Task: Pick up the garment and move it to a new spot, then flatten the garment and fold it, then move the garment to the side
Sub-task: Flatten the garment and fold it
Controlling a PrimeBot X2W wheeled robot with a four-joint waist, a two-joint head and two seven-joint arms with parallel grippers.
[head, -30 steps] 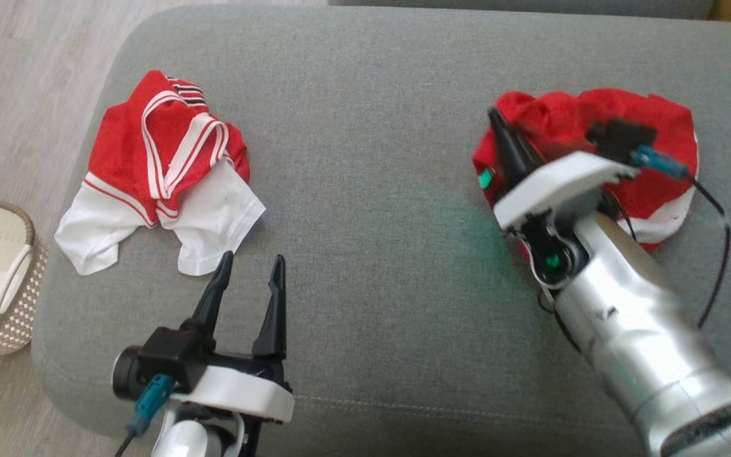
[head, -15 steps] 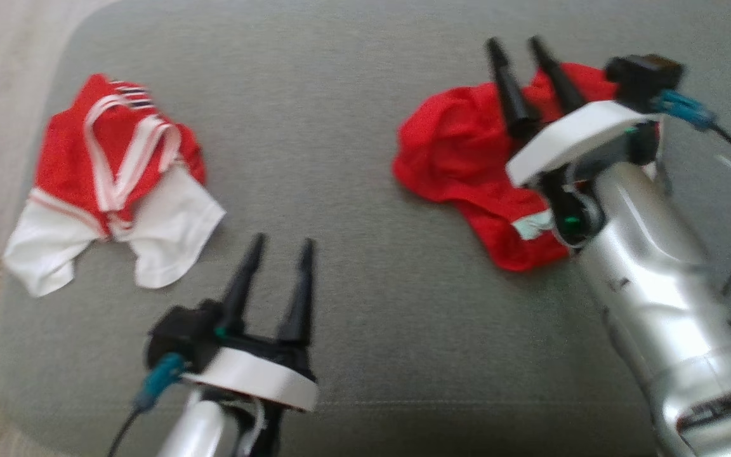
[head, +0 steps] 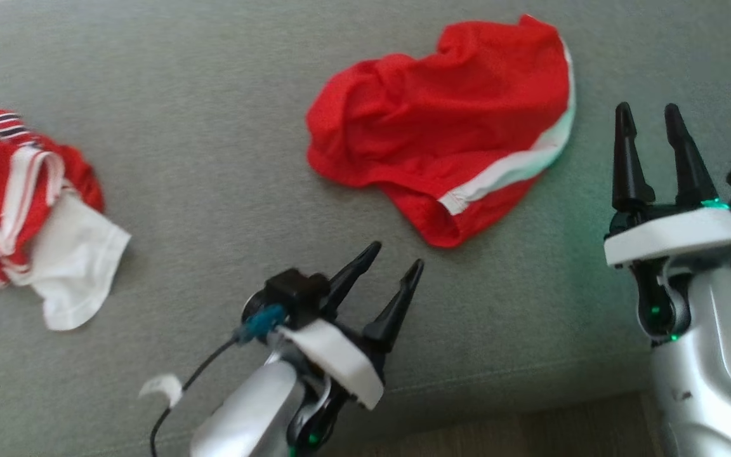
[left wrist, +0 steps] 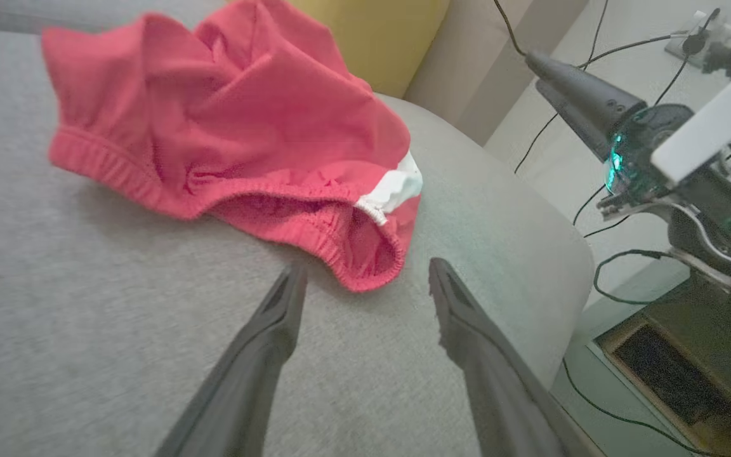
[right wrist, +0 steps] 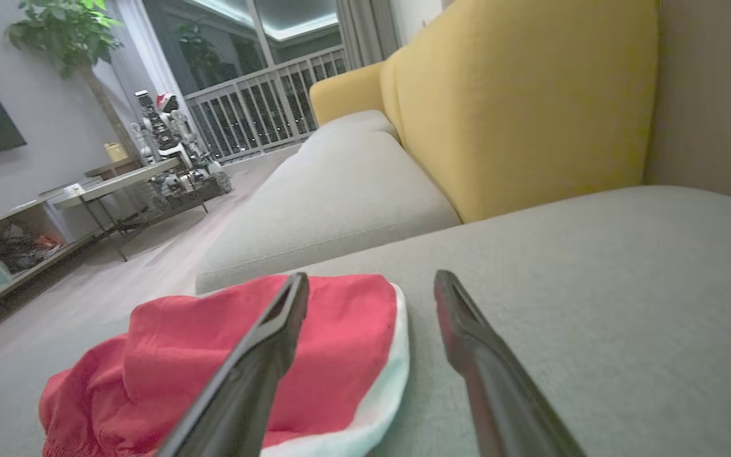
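Observation:
The shorts' waistband gapes open above the cushion, so my left gripper will next grab the waistband edge at the white stripe [head: 454, 204] to pick up the shorts.
The garment [head: 441, 133], red shorts with a white side stripe, lies crumpled on the grey sofa cushion [head: 213, 127] with nothing holding it. My left gripper [head: 397, 254] is open just short of the elastic waistband's near end, fingers pointing up and right at it. In the left wrist view the waistband opening of the garment [left wrist: 245, 127] lies right beyond my left gripper [left wrist: 367, 266]. My right gripper [head: 647, 108] stands open and empty to the right of the shorts, apart from them. The right wrist view shows the garment [right wrist: 340, 336] behind the left finger of my right gripper [right wrist: 372, 278].
A second red and white garment [head: 16, 209] lies bunched at the cushion's left. The cushion's front edge and the floor [head: 530, 431] run along the bottom of the head view. A yellow back cushion [right wrist: 518, 95] rises behind the seat. Cables run along the wall and floor beyond the cushion's right end.
My right gripper has opened, let go of the red shorts and drawn back to their right. The head camera has swung right, so the shorts sit mid-picture. My left gripper now points at them.

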